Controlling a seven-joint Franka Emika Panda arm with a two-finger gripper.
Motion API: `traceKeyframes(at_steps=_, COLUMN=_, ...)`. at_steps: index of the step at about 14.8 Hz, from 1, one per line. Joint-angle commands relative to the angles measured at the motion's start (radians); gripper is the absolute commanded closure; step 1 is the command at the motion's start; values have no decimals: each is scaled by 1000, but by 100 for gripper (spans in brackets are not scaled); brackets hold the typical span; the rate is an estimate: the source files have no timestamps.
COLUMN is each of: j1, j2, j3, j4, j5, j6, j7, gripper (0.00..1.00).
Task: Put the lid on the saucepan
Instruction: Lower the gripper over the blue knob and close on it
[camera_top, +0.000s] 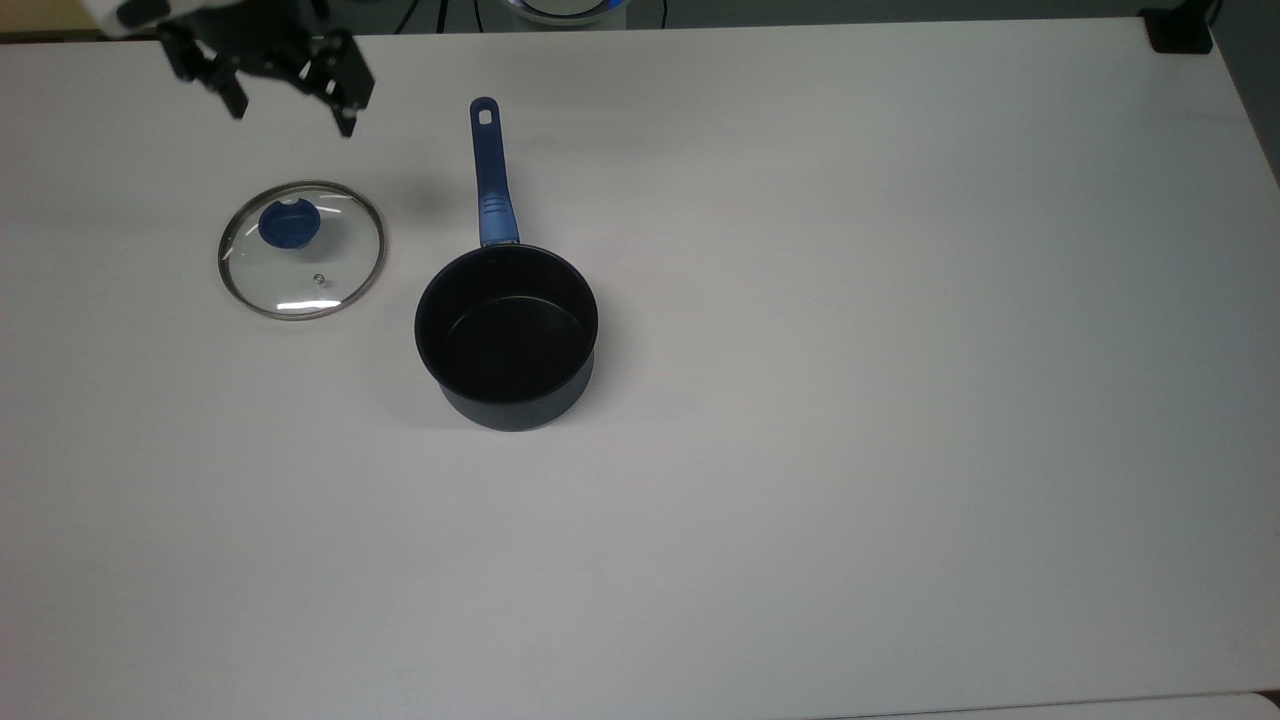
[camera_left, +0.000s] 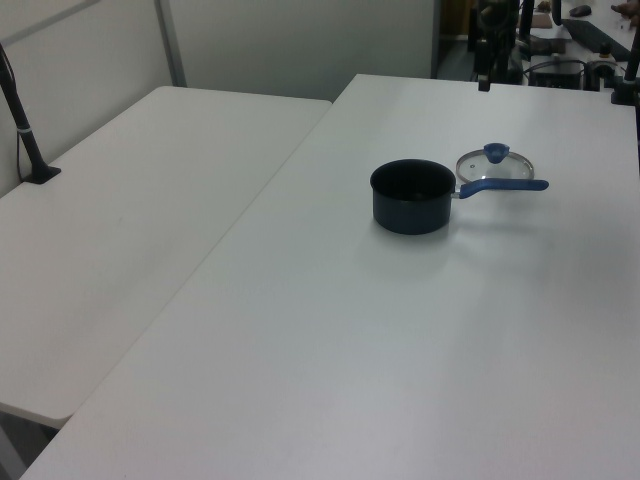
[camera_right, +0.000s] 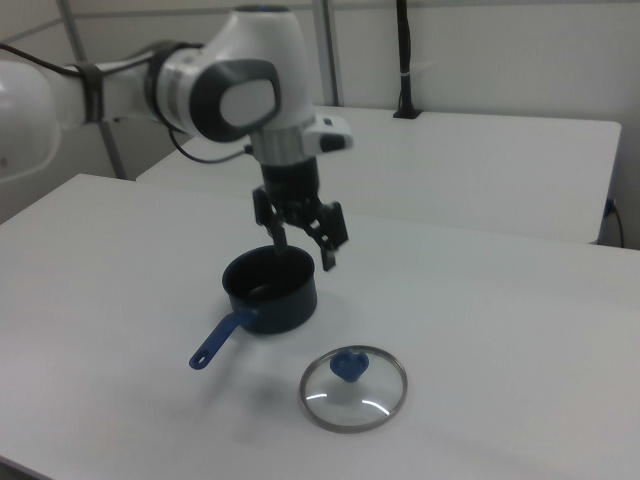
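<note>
The gripper needs to grab the lid by its blue knob (camera_left: 496, 152) next, since only that knob stands up while the lid's wide glass disc (camera_left: 477, 168) lies flat on the tabletop.
The lid (camera_top: 301, 262), clear glass with a metal rim and a blue knob (camera_top: 288, 224), lies flat on the white table (camera_top: 850, 400), to the top view's left of the saucepan (camera_top: 507, 335). The saucepan stands upright and empty, its blue handle (camera_top: 488, 170) pointing to the top view's upper edge. My gripper (camera_top: 292, 120) hangs open and empty above the table, just beyond the lid's far rim, touching nothing. In the right view the gripper (camera_right: 305, 255) hovers high over the saucepan (camera_right: 270, 292) and lid (camera_right: 353, 388). The left view shows the saucepan (camera_left: 412, 196) with the lid (camera_left: 495, 165) behind it.
A black block (camera_top: 1180, 30) sits at the table's corner in the top view's upper right. A second white table (camera_left: 120, 220) adjoins on the left view's left, with a black post (camera_left: 25, 120) clamped to it. Wide bare tabletop lies to the top view's right and bottom.
</note>
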Motion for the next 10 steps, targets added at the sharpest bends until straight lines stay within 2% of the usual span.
traceKeyframes(at_steps=1, j1=7, j2=43, j3=-44, j4=-53, j5=9, j6=84, j7=-76, gripper=0)
traceKeyframes(at_steps=5, j1=6, j2=81, j3=-62, j4=-134, j5=-18, j6=191, j7=-113, gripper=3)
traceKeyframes(at_steps=7, j1=3, j2=86, j3=-79, j4=-188, j5=-47, j6=237, j7=-175, gripper=3)
traceKeyframes(at_steps=10, j1=3, j2=116, j3=-94, j4=-259, j5=-55, j6=352, j7=-257, gripper=5)
